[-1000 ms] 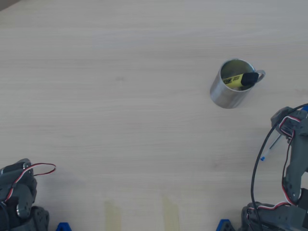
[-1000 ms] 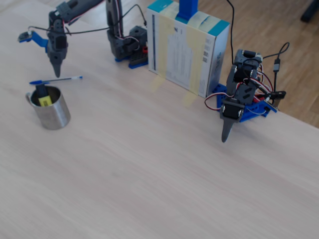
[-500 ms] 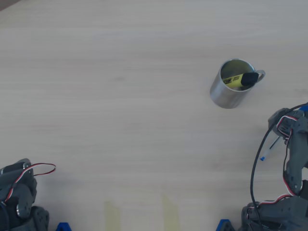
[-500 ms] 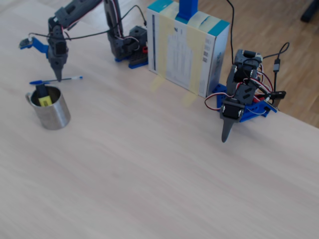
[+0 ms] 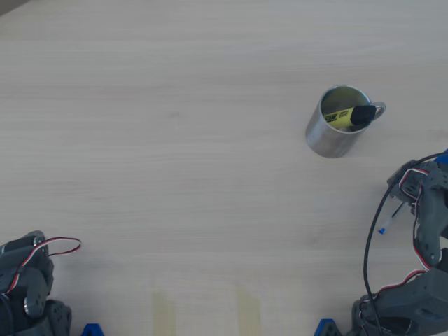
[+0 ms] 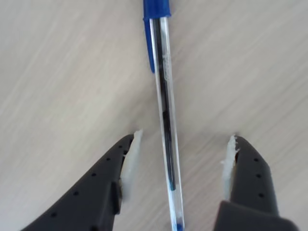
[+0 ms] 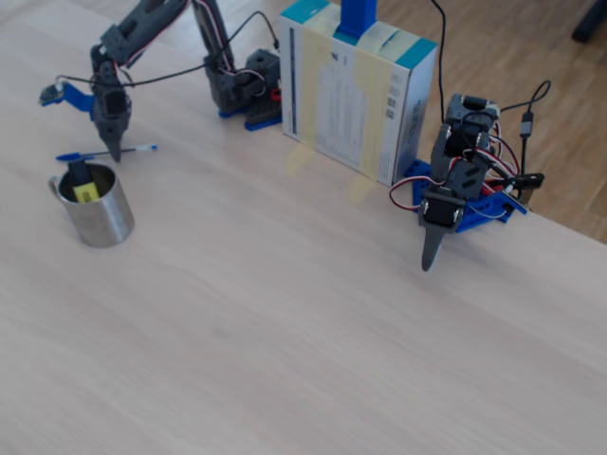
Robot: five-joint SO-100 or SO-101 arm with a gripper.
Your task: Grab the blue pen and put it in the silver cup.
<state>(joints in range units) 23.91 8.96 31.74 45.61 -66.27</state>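
Observation:
The gripper will put the blue pen in the silver cup (image 5: 336,136), so it will grab the pen by its clear body (image 5: 393,216).
The blue pen (image 6: 163,106) lies flat on the wooden table, its blue cap toward the top of the wrist view. My gripper (image 6: 184,136) is open, and its two dark fingers stand on either side of the clear barrel without touching it. In the fixed view the gripper (image 7: 116,152) points down onto the pen (image 7: 137,149), just behind the silver cup (image 7: 100,218). From overhead, the cup (image 5: 336,136) stands upright, and the pen (image 5: 387,220) pokes out from under my arm (image 5: 427,210) at the right edge.
A yellow highlighter (image 5: 348,115) with a black cap leans inside the cup. A second arm (image 7: 446,209) rests folded at the table's far edge, next to a white and teal box (image 7: 356,95).
My gripper has come down toward the pen, from above it to table level. The pen and cup have not moved.

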